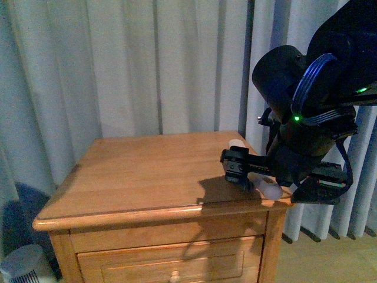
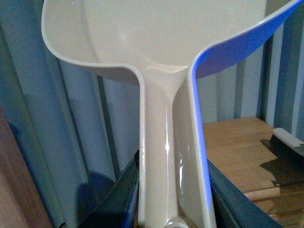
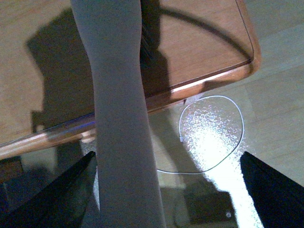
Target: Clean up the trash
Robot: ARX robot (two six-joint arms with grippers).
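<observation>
My right gripper should grab the brush by its overhanging handle end (image 1: 271,190) next. The space past the nightstand edge (image 1: 177,209) leaves both sides of it open for my fingers.
My left gripper (image 2: 173,204) is shut on the handle of the pale dustpan (image 2: 156,42), whose scoop fills the upper part of the left wrist view; this gripper is outside the front view. At the wooden nightstand's (image 1: 147,171) front right corner, my right gripper (image 1: 281,177) stands open. A brush's pale handle (image 3: 121,142) runs between its jaws. The brush's dark bristle head (image 1: 235,164) rests on the tabletop near the right edge and also shows as a dark block (image 2: 287,149) in the left wrist view. The trash is not in view.
Pale curtains (image 1: 147,65) hang behind and beside the nightstand. A drawer front (image 1: 171,259) lies below the top. A grey and white cylinder (image 1: 20,265) stands on the floor at lower left. A thin white cable loop (image 3: 211,137) lies on the floor beyond the table's corner.
</observation>
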